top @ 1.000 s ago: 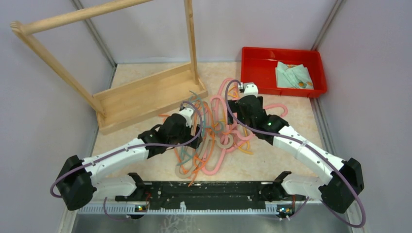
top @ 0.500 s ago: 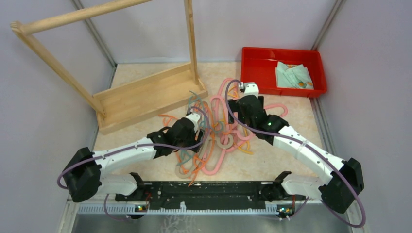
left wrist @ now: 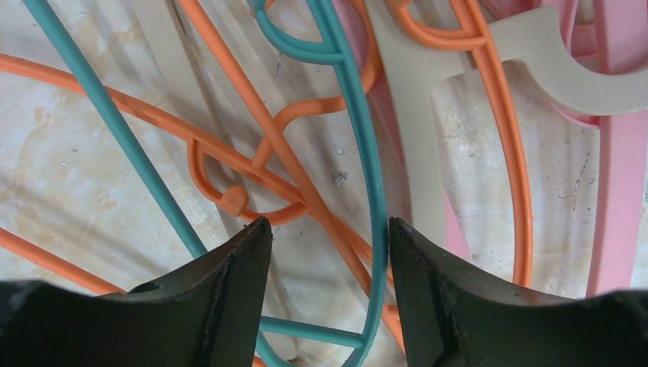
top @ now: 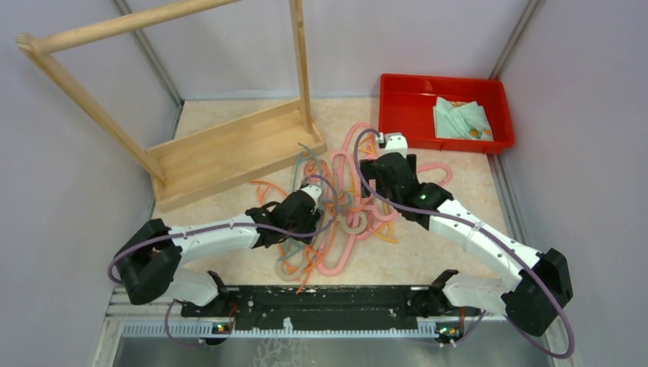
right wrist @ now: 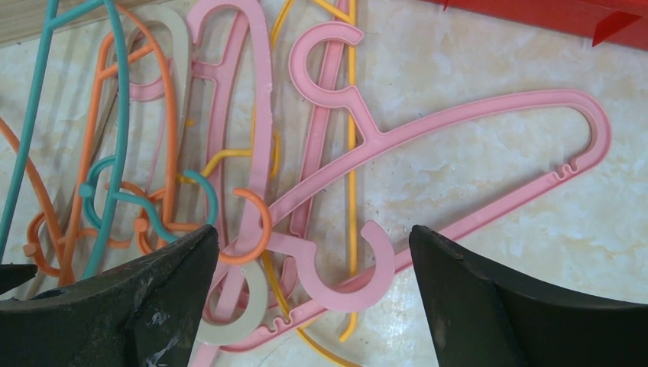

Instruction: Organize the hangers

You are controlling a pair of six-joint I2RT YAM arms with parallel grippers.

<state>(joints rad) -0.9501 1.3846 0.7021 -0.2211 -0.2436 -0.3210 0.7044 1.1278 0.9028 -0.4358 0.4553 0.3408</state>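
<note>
The teal hanger (left wrist: 370, 153) would stay lying on the pile if the robot lifted its left gripper now, because the left gripper's fingers stand apart around the teal hanger's bar (left wrist: 378, 243).
The hangers (top: 341, 245) lie tangled in a pile mid-table: pink, orange, teal, beige and yellow. My left gripper (top: 318, 200) is low over the pile's left part. In the left wrist view it (left wrist: 328, 229) is open, with a teal hanger (left wrist: 370, 153) and an orange hanger (left wrist: 267, 130) running between the jaws, not clamped. My right gripper (top: 372, 159) hangs over the pile's far right. In the right wrist view it (right wrist: 313, 233) is wide open and empty above a pink hanger's hook (right wrist: 367, 264) and a long pink hanger (right wrist: 474, 115).
A wooden rack (top: 229, 149) with a tray base and a raised pole stands at the back left. A red bin (top: 405, 107) holding a folded cloth (top: 461, 118) sits at the back right. Grey walls close in both sides.
My left arm has swung right and nearer, bringing its gripper down over the pile's left part. The right arm has hardly moved. The hangers lie as before.
</note>
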